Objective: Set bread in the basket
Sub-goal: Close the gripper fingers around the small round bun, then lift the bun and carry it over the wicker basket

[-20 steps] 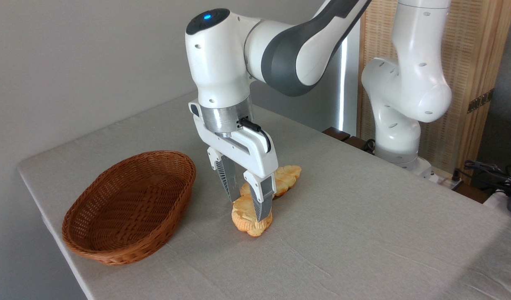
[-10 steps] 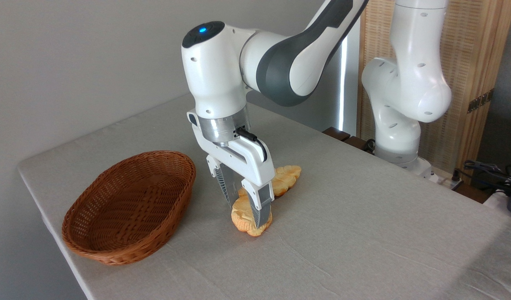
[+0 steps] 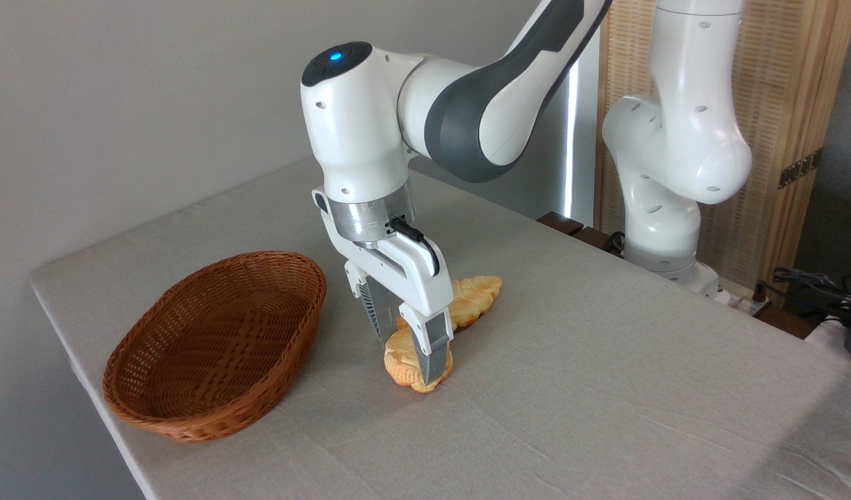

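The small bun should go into the basket, so my gripper will grab its rounded middle (image 3: 404, 351) next.
The bread (image 3: 400, 362), a small golden-yellow bun with a lumpy edge, lies on the grey tablecloth at the centre. My gripper (image 3: 406, 360) stands straight down over it, open, one finger on each side of the bun, tips close to the cloth. The near finger (image 3: 429, 351) covers part of the bun's right side. The basket (image 3: 163, 326), an oval reddish-brown wicker one, sits to the left of the bun with nothing in it that I can see.
A longer flat golden pastry (image 3: 475, 294) lies just behind the bun, touching or nearly touching it. The table's left edge (image 3: 85, 375) runs close to the basket. The arm's white base (image 3: 665, 229) stands at the back right, with cables (image 3: 814, 285) beyond.
The gripper has come lower and slightly left over the bun, so its fingers now reach further down its sides. Bun, pastry and basket have not moved.
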Motion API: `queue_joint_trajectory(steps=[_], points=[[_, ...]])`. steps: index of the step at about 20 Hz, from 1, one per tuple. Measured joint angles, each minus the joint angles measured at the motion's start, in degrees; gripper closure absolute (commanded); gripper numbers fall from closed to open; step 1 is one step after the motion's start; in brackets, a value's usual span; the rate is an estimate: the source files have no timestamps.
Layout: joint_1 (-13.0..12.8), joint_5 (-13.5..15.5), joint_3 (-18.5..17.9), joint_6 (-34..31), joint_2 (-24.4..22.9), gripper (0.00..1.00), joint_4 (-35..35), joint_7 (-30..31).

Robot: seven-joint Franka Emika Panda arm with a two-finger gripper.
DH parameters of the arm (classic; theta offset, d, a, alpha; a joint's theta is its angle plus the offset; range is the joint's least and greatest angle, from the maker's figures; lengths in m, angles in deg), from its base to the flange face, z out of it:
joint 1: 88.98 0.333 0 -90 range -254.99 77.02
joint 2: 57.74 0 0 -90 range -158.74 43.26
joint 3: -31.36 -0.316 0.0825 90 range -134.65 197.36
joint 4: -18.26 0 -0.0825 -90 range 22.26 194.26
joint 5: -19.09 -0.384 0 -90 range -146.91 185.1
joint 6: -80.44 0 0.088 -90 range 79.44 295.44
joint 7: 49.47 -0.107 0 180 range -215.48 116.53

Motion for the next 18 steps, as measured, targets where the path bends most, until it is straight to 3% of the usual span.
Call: queue_joint_trajectory(steps=[12, 18], points=[[0.0, 0.2, 0.2, 0.5, -0.3, 0.57, -1.9, 0.0], [-1.6, 5.8, 2.8, 0.9, -0.8, 0.57, -9.3, 2.5]])
